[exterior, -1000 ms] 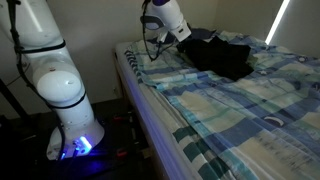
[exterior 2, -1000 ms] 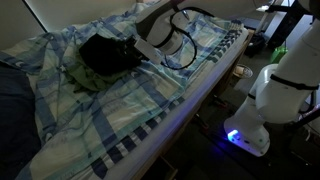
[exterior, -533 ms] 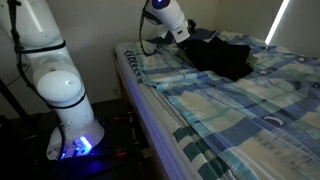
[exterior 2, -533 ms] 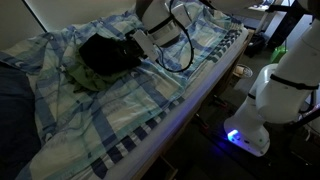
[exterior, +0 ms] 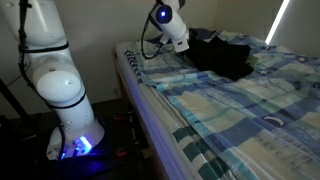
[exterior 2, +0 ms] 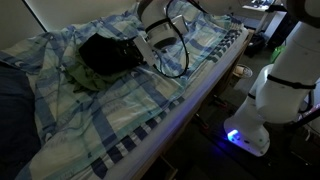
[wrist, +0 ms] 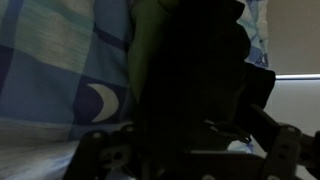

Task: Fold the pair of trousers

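Observation:
I will pull the cloth out flat for folding, so next I will grab the pair of trousers with my gripper by the near edge of the rumpled black heap.
The pair of trousers is a rumpled black heap at the far end of the bed; it also shows in an exterior view. My gripper sits at the heap's near edge, pointing into it, and shows in an exterior view. In the wrist view the black cloth fills the middle. The gripper has its two fingers spread wide at the bottom corners, with dark cloth between them. I cannot see contact between the fingertips and the cloth.
The blue-white-green plaid bedsheet covers the bed. A dark blue pillow lies at one end. A green cloth peeks out beside the trousers. The robot base stands on the floor beside the bed's edge.
The wrist has lowered and tilted a little while staying at the edge of the trousers. The trousers keep the same shape and place.

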Robot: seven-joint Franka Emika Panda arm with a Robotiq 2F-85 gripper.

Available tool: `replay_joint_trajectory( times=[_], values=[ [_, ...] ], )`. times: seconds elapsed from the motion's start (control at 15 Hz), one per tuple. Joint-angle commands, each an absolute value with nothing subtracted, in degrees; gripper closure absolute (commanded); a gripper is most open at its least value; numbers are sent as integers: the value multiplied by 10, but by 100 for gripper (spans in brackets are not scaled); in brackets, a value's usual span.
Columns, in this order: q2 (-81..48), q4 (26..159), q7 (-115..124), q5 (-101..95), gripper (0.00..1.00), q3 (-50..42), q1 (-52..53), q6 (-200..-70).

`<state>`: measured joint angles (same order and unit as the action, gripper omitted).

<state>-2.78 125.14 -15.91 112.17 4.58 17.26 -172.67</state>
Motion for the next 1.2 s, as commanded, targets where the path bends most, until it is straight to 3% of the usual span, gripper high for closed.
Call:
replay_joint_trajectory(
  times=[0.0,1.13],
  values=[
    [-70,1197,-286,1224,0,30,166,-1695],
    [-196,1112,-628,1462,0,-17,190,-1630]
  ],
)
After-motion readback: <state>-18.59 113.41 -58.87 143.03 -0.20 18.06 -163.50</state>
